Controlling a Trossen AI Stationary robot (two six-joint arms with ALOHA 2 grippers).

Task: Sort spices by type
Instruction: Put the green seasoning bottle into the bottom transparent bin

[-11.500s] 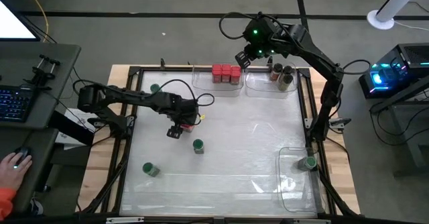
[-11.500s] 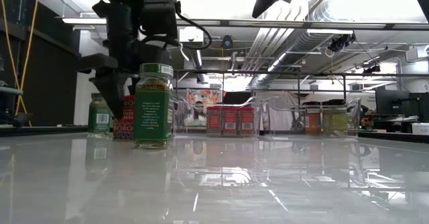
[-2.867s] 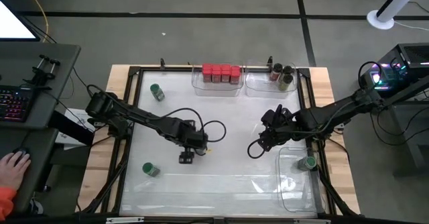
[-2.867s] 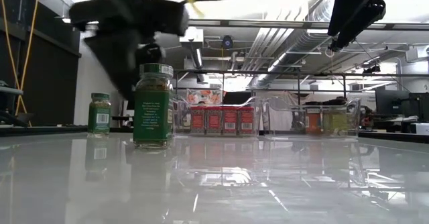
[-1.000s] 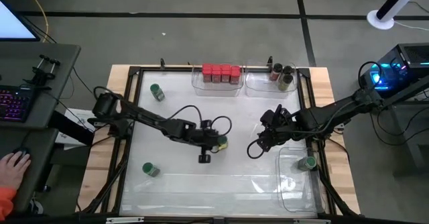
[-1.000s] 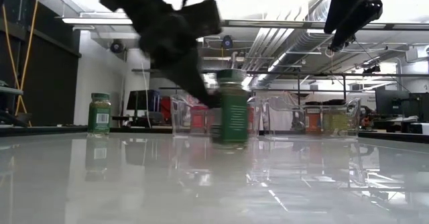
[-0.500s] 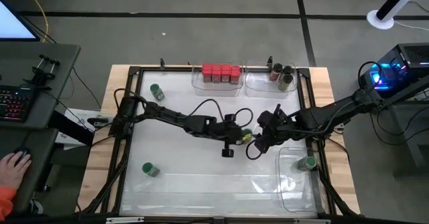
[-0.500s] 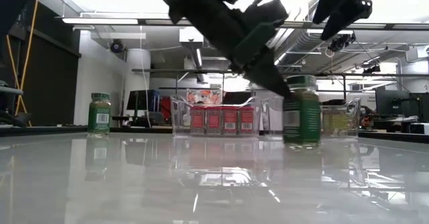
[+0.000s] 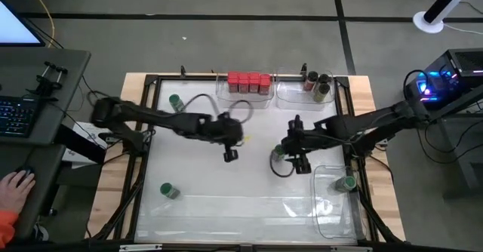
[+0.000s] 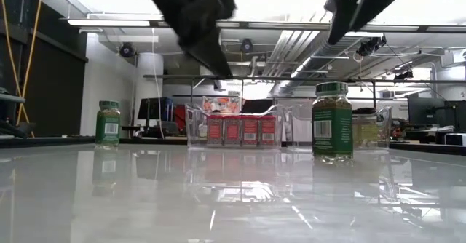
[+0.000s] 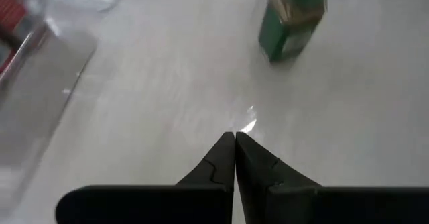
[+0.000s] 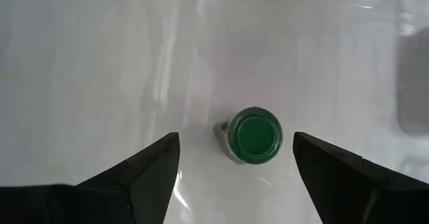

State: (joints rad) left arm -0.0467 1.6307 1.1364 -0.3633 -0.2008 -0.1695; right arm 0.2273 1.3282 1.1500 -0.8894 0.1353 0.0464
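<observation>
My right gripper should grab the spice jar by its neck point(image 9: 278, 154). Then it can sort the jar into the bin with the other green-capped jar point(image 9: 346, 183).
A green-capped spice jar point(image 9: 279, 152) stands upright on its base on the table, right of centre; it also shows in the low view point(image 10: 333, 121). My right gripper point(image 12: 235, 137) hangs open above this jar, pointing down, one finger on each side of the green cap point(image 12: 255, 133), clear of it. My left gripper point(image 9: 229, 155) is shut near the table's middle, left of the jar, with nothing between its fingers point(image 11: 234, 147). The jar point(image 11: 291, 23) stands some way ahead of it.
Red-capped jars point(image 9: 245, 82) fill a clear bin at the far edge, with dark-capped jars point(image 9: 317, 82) in the bin beside it. One green-capped jar point(image 9: 347, 182) sits in the near-right bin. Loose green-capped jars stand at far left point(image 9: 175, 101) and near left point(image 9: 169, 191).
My left gripper, shut, swept toward the table's right edge, and the green-capped jar slid upright along the table with it. It then drew back toward the left, leaving the jar standing. My right gripper moved over the jar and opened.
</observation>
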